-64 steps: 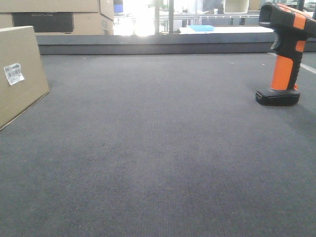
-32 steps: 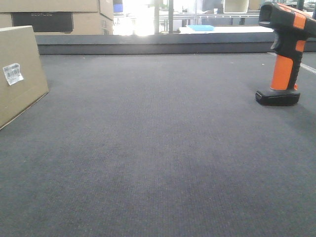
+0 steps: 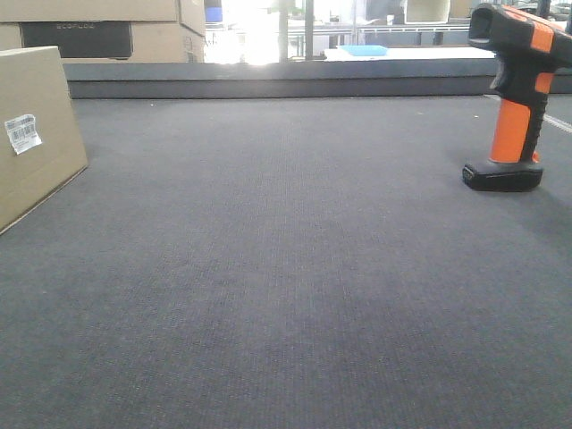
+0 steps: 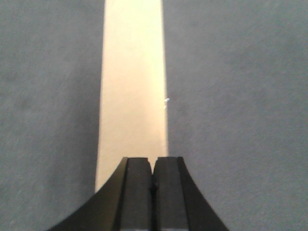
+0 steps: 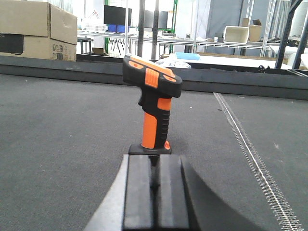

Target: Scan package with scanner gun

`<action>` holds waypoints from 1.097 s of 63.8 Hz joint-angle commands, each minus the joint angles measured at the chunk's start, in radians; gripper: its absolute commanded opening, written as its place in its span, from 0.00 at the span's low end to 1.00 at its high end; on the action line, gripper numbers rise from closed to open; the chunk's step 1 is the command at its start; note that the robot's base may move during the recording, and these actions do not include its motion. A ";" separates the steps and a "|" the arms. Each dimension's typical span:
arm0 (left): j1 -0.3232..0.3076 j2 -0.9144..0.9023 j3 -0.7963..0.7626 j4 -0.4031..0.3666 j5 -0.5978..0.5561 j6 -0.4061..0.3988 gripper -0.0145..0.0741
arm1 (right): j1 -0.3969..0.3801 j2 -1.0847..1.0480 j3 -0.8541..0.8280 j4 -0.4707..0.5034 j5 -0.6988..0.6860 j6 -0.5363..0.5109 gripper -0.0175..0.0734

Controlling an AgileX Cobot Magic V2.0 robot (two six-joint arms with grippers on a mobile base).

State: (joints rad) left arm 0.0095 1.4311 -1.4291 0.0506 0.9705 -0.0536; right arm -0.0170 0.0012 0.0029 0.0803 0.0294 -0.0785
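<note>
The left gripper grabs the package's narrow top next, to present the package's barcode for scanning.
The package is a tan cardboard box at the far left with a white barcode label on its side. In the left wrist view its top edge shows as a tan strip on the grey carpet. My left gripper is shut and empty above that strip. The orange-and-black scanner gun stands upright on its base at the right. In the right wrist view the scanner gun stands just ahead of my right gripper, which is shut and empty. Neither gripper shows in the front view.
Dark grey carpet covers the surface. A low dark ledge runs along the back, with stacked cardboard boxes behind it at the left. A stitched seam runs along the carpet to the right of the scanner.
The package's near edge and label have shifted very slightly left since a second ago. The scanner gun has not moved.
</note>
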 commanded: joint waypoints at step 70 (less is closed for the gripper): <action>0.024 0.265 -0.040 -0.030 0.084 0.016 0.81 | -0.001 -0.001 -0.003 0.002 -0.024 0.000 0.01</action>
State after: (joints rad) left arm 0.0381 1.6905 -1.4628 0.0276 1.0535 -0.0292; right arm -0.0170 0.0012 0.0029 0.0803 0.0294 -0.0785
